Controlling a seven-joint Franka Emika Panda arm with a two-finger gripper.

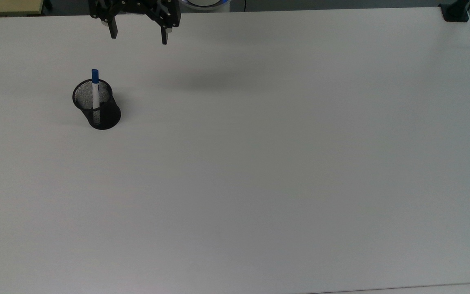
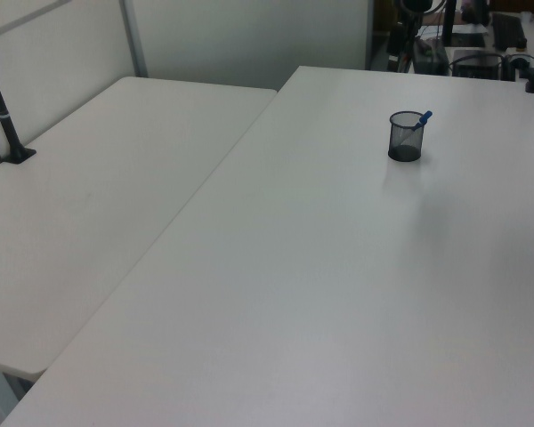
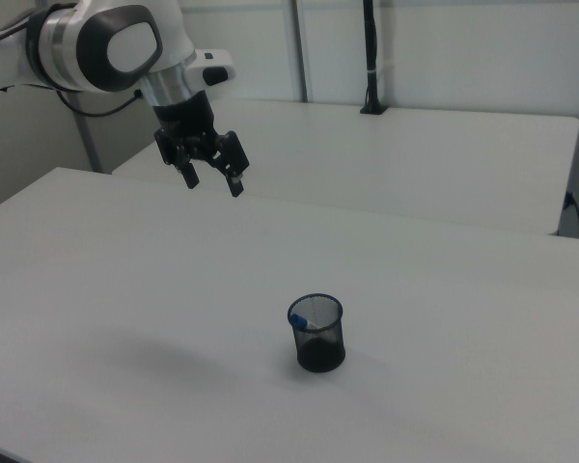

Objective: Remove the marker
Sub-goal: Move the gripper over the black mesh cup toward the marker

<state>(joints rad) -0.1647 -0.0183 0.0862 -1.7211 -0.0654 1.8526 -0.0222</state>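
Observation:
My gripper needs to take the marker out of the black mesh cup [image 2: 406, 138]. It should grab the marker by its blue cap end [image 2: 425, 117] next for that.
The marker [image 1: 95, 92] is white-barrelled with a blue cap and stands inside a black mesh cup [image 1: 102, 112] at the top view's left, cap end poking above the rim. It leans against the rim in the left view, marker [image 2: 422, 118] in cup [image 2: 406, 138]. In the right view the marker's blue cap [image 3: 297, 319] rests at the rim of the cup [image 3: 318, 335]. My gripper [image 1: 139, 34] hangs open and empty high above the table's far edge, away from the cup; gripper [image 3: 213, 181] is up and to the right view's left of the cup.
The white table [image 1: 259, 163] stretches wide around the cup. A second white table [image 2: 98, 178] adjoins it. A black clamp post [image 1: 455, 12] stands at the top view's upper right corner.

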